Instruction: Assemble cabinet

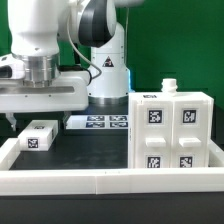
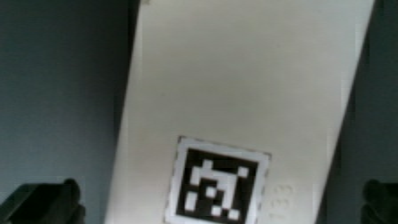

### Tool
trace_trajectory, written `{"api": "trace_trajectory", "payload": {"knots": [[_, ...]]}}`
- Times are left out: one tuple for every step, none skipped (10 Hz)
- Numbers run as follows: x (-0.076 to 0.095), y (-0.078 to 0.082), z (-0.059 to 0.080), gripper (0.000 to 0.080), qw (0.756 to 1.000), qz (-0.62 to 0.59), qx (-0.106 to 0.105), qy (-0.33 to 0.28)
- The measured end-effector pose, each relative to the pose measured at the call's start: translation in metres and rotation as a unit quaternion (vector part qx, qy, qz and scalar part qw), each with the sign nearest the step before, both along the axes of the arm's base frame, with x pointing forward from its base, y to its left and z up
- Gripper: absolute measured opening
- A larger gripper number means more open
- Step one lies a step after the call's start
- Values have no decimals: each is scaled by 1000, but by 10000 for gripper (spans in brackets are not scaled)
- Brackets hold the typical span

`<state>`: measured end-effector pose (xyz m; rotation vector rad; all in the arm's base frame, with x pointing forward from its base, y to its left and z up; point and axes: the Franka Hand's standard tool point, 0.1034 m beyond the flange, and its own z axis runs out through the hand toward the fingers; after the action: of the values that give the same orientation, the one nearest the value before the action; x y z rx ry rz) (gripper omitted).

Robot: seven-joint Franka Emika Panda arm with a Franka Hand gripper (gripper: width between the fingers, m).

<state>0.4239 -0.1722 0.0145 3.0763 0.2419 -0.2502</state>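
My gripper grips the loose white box by its long edges (image 1: 53, 132) beside the tag next, to add the box to the cabinet (image 1: 172, 132).
The cabinet (image 1: 172, 132), a large white box with two tagged tall fronts, stands upright at the exterior view's right. A small white peg (image 1: 168, 87) sticks up from its top. A loose white box (image 1: 38, 137) with tags on its top and front lies on the dark table at the exterior view's left. My gripper (image 1: 35, 122) hangs just above this box, far from the cabinet. In the wrist view the box (image 2: 231, 110) fills the frame. My gripper (image 2: 210, 200) is open. Its dark fingertips (image 2: 45, 200) stand on either side of the box with a gap showing on each side.
The marker board (image 1: 100, 122) lies at the back by the robot base (image 1: 105, 75). A long white border rail (image 1: 100, 181) runs along the front and up the sides of the work area.
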Motion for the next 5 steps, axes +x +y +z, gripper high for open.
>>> {"api": "trace_trajectory", "payload": {"knots": [[-1, -1, -4, 797, 1000, 1, -2, -1], [-1, 0, -5, 797, 1000, 2, -2, 0], [0, 1, -4, 767, 1000, 3, -2, 0], [1, 1, -4, 630, 1000, 4, -2, 0], [1, 1, -4, 559, 1000, 4, -2, -1]]}}
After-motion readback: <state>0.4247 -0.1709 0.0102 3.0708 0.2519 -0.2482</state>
